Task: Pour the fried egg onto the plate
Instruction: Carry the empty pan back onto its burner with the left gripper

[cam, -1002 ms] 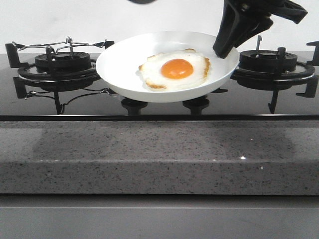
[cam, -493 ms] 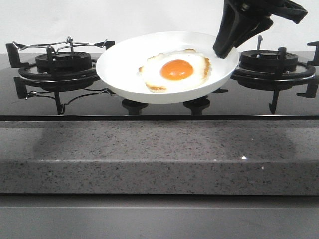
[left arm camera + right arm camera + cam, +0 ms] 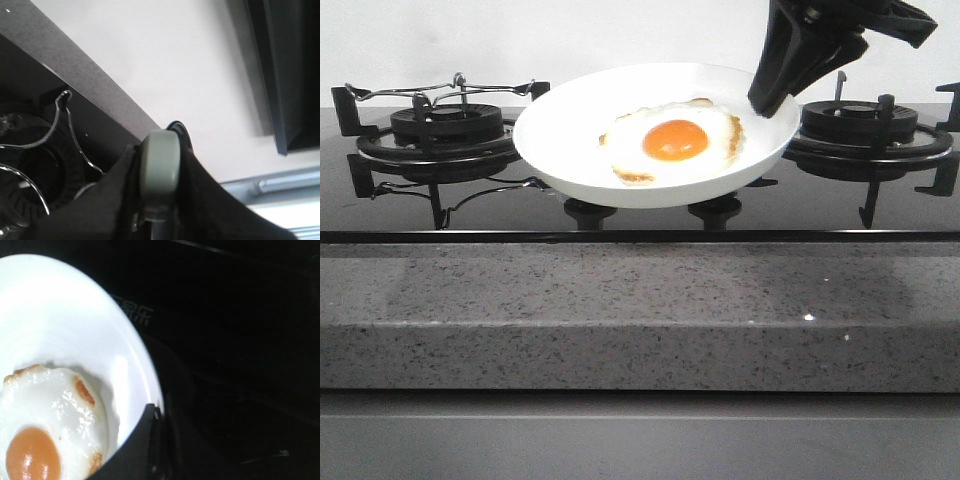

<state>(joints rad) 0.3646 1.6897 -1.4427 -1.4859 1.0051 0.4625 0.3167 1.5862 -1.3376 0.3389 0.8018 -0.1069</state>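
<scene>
My left gripper should stay closed on the pale grey-green handle (image 3: 159,175) for now, because the handle is above the wire stand of the black gas burner. I should lower the pan about 9 cm first, then let go of the handle.
The fried egg (image 3: 672,140), white with an orange yolk, lies on the white plate (image 3: 560,140). The plate is held above the stove between the two burners, tipped slightly toward the camera. My right gripper (image 3: 770,100) is shut on the plate's right rim. In the right wrist view the egg (image 3: 45,435) and plate (image 3: 75,315) sit beside my right gripper (image 3: 155,440). My left gripper (image 3: 159,200) is outside the front view and is shut on a pale grey-green handle (image 3: 159,175). What the handle belongs to is hidden.
A black gas burner with a wire stand (image 3: 435,125) is at the left and another burner (image 3: 865,125) at the right, just under my right arm. Stove knobs (image 3: 590,212) sit below the plate. A speckled grey counter edge (image 3: 640,310) runs across the front.
A dark object at the top edge of the front view has gone out of sight. The plate with the egg has stayed nearly still.
</scene>
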